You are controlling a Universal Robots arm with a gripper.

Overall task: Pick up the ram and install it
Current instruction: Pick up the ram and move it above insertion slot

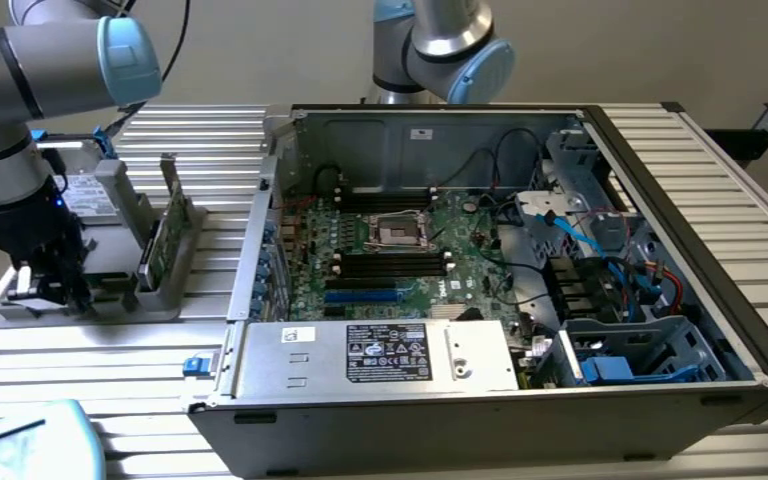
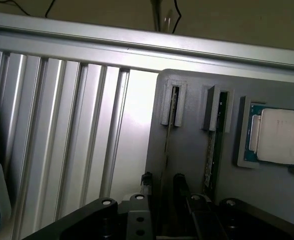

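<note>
Next, my gripper grabs the ram by the middle of its upper edge [image 2: 162, 190], which stands free, since the holder's slotted posts enclose the ram's ends.
The ram [image 1: 160, 232] stands on edge in a slot of the grey holder [image 1: 104, 305], to the exterior view's left of the computer case. In the wrist view it shows as a thin green edge [image 2: 168, 135], with a second stick [image 2: 212, 155] in the neighbouring slot. My gripper [image 1: 53, 288] hangs low over the holder's left end. Seen from the wrist, the gripper [image 2: 163, 181] is open. Its dark fingertips [image 2: 179, 182] stand apart on either side of the ram's line. Nothing is held, and I cannot tell if they touch it.
A square silver processor chip [image 2: 282, 137] lies in the holder beside the sticks. The open computer case [image 1: 704, 200] holds the motherboard [image 1: 411, 285] with black slot strips, cables and a drive cage. My own arm's base [image 1: 438, 45] rises behind the case. The table is ribbed aluminium.
</note>
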